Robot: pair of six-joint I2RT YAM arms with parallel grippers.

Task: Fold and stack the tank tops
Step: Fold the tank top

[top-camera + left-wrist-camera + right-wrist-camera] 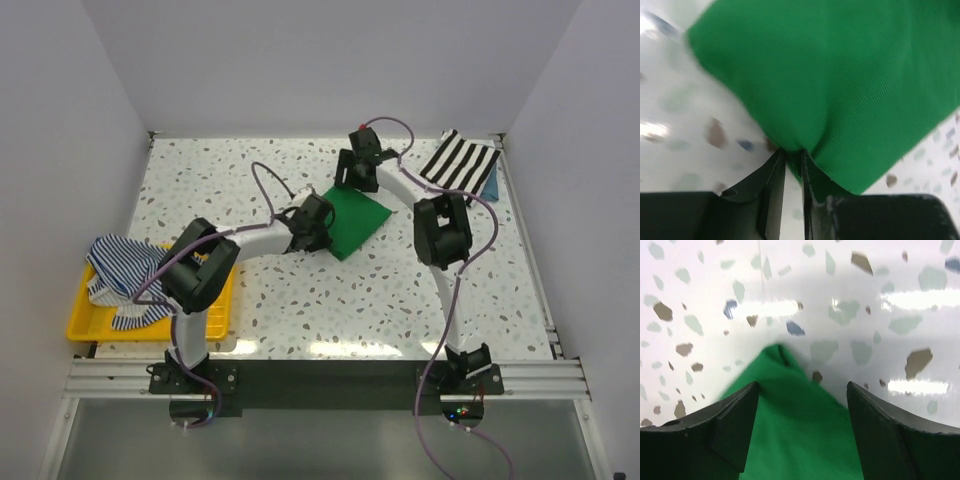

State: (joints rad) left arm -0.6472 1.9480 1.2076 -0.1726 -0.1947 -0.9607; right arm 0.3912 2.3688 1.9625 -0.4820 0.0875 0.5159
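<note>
The robot's right hand will next pinch the green tank top by its right side (782, 371), with the layers together. It can then be stacked still folded.
The green tank top (355, 222) lies folded into a flat square at the middle of the table. My left gripper (316, 226) is at its left edge. In the left wrist view the gripper (793, 153) is shut, with a fold of the green cloth (840, 75) pinched between the narrow jaws. My right gripper (356, 170) hovers at the cloth's far corner. In the right wrist view this gripper (802, 387) stands wide open, and the green corner (800, 440) lies loose on the table between its fingers. The navy-and-white striped tank top (118, 268) lies crumpled in the tray at left.
A yellow tray (85, 326) sits at the table's near left edge under the striped top. A cloth with broad black-and-white stripes (460, 160) lies at the back right corner, with something blue under its right side. White walls close in the table on three sides.
</note>
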